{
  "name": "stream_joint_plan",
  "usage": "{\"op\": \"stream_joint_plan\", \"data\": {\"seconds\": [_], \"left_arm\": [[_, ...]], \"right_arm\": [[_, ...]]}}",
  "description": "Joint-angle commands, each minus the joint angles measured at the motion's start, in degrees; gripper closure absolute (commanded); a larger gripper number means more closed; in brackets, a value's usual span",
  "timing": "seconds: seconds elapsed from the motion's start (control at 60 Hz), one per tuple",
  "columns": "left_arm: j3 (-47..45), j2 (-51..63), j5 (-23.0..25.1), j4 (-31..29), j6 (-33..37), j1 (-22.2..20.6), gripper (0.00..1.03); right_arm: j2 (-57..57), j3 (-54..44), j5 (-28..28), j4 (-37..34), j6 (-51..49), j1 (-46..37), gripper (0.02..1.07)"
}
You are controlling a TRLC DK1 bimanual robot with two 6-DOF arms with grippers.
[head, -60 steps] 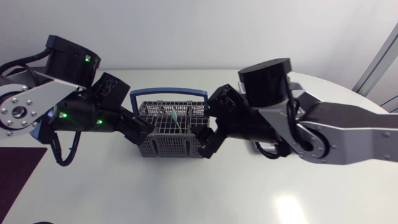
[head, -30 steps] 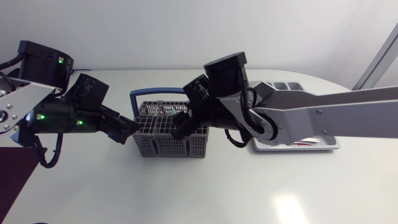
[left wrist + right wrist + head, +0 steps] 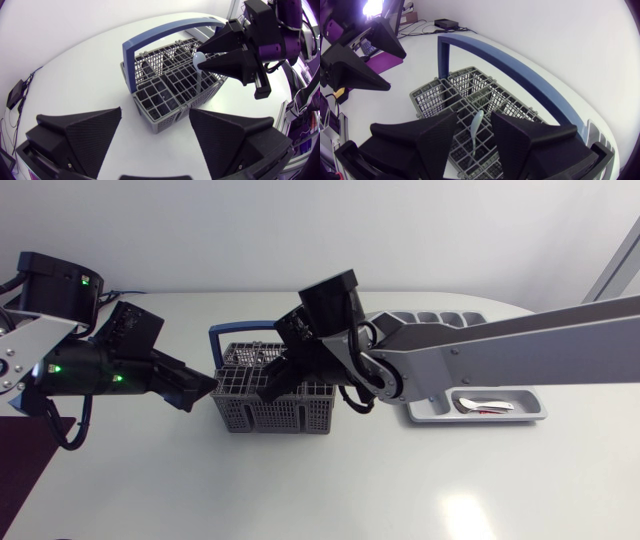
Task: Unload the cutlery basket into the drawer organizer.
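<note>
The basket's grid closes around the spoon's handle, so my right gripper will next grab the spoon by its bowl [image 3: 478, 119] above the bars.
The grey wire cutlery basket [image 3: 250, 412] with a blue handle [image 3: 232, 332] stands mid-table. A pale green spoon [image 3: 476, 125] stands upright in it. My right gripper [image 3: 474, 116] hangs over the basket [image 3: 432, 97], with a finger on each side of the spoon and a small gap to each: open. The left wrist view shows that gripper [image 3: 201, 57] with its tips flanking the spoon's bowl [image 3: 199, 59]. My left gripper [image 3: 155, 112] is open and holds nothing, just left of the basket [image 3: 165, 107]. The grey drawer organizer [image 3: 425, 412] lies at the right.
A metal piece of cutlery [image 3: 485, 405] lies in the organizer's long front compartment. Several small compartments [image 3: 440, 317] run along its back. My right arm [image 3: 480, 355] spans the table between the organizer and the basket.
My right gripper has swung left over the basket and its fingers have narrowed around the spoon. My left gripper has drawn back a little from the basket's left side.
</note>
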Motion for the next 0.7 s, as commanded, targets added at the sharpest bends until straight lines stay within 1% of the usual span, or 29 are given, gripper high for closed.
{"op": "stream_joint_plan", "data": {"seconds": [0.0,0.133,0.217,0.283,0.5,0.683], "left_arm": [[-2.03,-0.81,0.94,0.55,1.12,0.85,0.08],[-2.21,-0.81,1.99,0.64,1.65,2.08,0.08],[-2.38,-0.90,2.34,0.64,2.18,2.61,0.08],[-2.38,-0.99,3.22,0.55,2.35,3.23,0.08],[-3.18,-1.25,3.75,0.90,2.88,3.67,0.08],[-3.26,-1.25,4.19,0.90,2.97,3.84,0.08]], "right_arm": [[1.95,1.71,0.65,-0.74,1.72,0.73,0.80],[2.91,2.59,0.65,-1.71,2.16,0.82,0.96],[3.00,2.59,0.56,-1.71,2.16,1.00,0.98],[2.82,2.50,0.47,-1.79,2.16,1.00,1.01],[0.28,0.57,0.21,-0.92,2.69,0.73,1.01],[-3.24,-2.42,-0.32,1.63,2.77,-0.06,1.01]]}}
